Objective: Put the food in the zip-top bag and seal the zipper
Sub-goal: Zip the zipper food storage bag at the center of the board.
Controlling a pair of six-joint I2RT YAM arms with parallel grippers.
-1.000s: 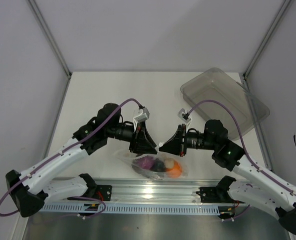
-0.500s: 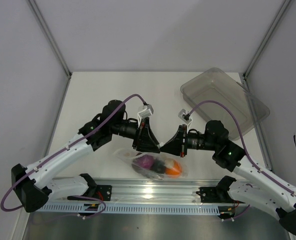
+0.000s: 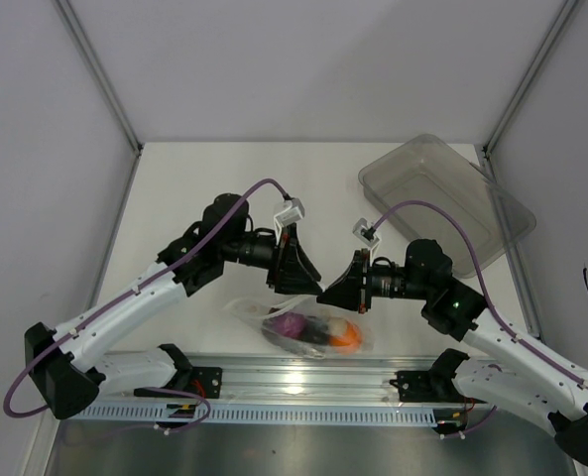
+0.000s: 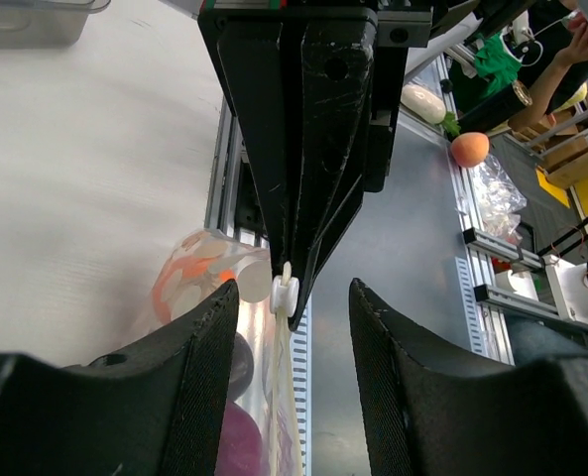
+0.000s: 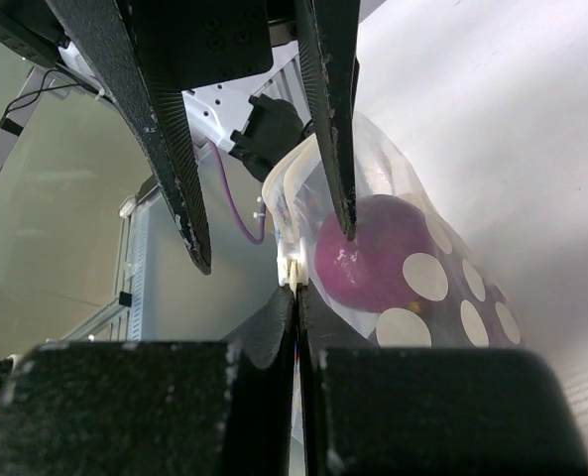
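Note:
The left gripper's open fingers have the zipper's end at the white slider between them. The left gripper should close on that end of the zipper now, as it would hold it.
The zip-top bag point(image 3: 313, 327) lies near the table's front edge, with a purple-red ball point(image 3: 292, 323), a dark plum-like ball point(image 3: 316, 327) and the orange ball point(image 3: 345, 338) inside. The grapes cannot be made out. My right gripper point(image 3: 323, 294) is shut on the zipper point(image 5: 294, 253) just behind its white slider point(image 5: 292, 272); the purple ball point(image 5: 368, 253) shows through the dotted plastic. My left gripper point(image 4: 294, 297) is open. Its fingers point(image 4: 209, 337) straddle the zipper point(image 4: 282, 377) without touching it, and the slider point(image 4: 284, 290) sits just ahead at the right gripper's tips. In the top view my left gripper point(image 3: 308, 283) meets the right one tip to tip.
A rigid clear bin point(image 3: 442, 188) stands at the back right. A metal rail point(image 3: 294, 382) runs along the front edge just below the bag. White walls close the table on three sides.
My left gripper has moved right and a little back to meet the right gripper's tips over the bag's mouth. The right gripper has barely moved.

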